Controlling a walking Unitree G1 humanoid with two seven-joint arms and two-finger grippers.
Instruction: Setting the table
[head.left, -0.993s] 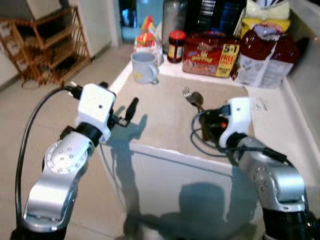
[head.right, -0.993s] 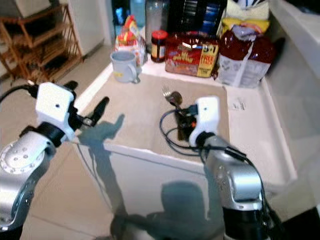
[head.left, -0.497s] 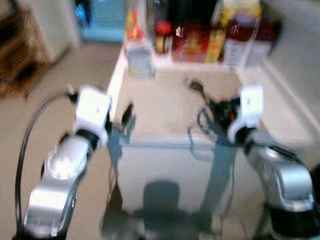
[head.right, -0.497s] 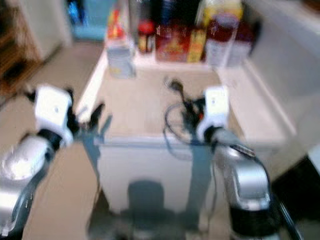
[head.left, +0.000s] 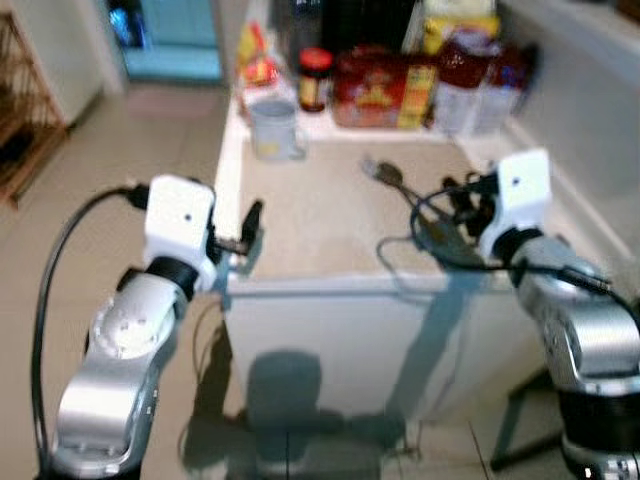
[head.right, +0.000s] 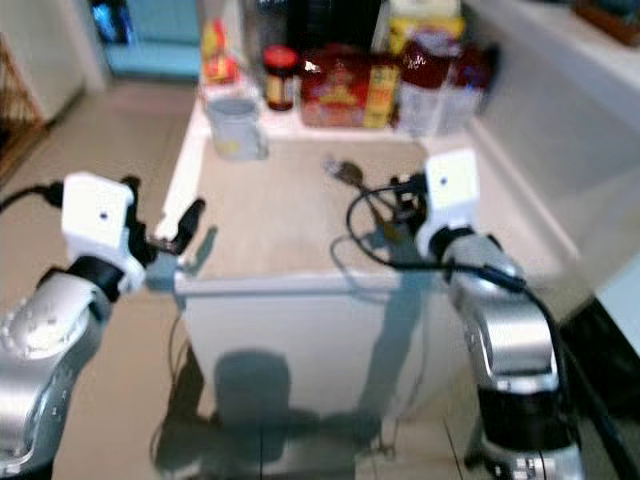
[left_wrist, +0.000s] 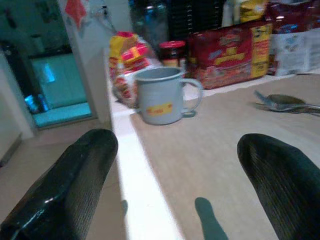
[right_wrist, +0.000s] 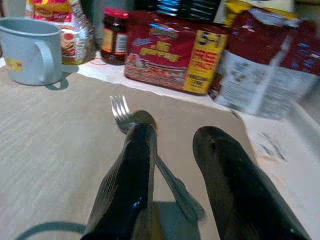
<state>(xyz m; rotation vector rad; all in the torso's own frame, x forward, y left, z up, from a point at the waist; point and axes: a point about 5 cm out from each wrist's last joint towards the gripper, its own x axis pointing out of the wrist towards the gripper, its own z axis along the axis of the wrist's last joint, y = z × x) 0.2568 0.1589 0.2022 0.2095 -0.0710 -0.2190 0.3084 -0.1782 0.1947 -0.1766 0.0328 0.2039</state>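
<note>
I should grab the fork (right_wrist: 120, 112) by its handle (right_wrist: 177, 187) with my right gripper next, to set the fork at the place setting.
A beige placemat (head.left: 320, 215) covers the white table (head.left: 330, 285). A fork (right_wrist: 119, 107) and a spoon (head.left: 390, 176) lie together at the mat's far right part. A grey-blue mug (head.left: 275, 130) stands at its far left corner. My right gripper (right_wrist: 175, 132) hovers low over the mat just short of the fork and spoon, fingers a little apart and open, holding nothing; the spoon's handle runs under them. My left gripper (left_wrist: 177, 145) is at the table's front left corner (head.left: 248, 232), open wide and empty, pointing toward the mug (left_wrist: 162, 95).
Along the table's back stand a red-lidded jar (head.left: 313, 78), a red food package (head.left: 375, 88), a bagged loaf (head.left: 470, 85) and a snack bag (head.left: 255, 65). A white counter (head.left: 590, 90) runs on the right. A wooden rack (head.left: 20, 100) stands far left on the tiled floor.
The whole view has swung and pulled back, with blur in between, so the camera moved. Both arms have moved too; fork, spoon and mug lie where they were.
</note>
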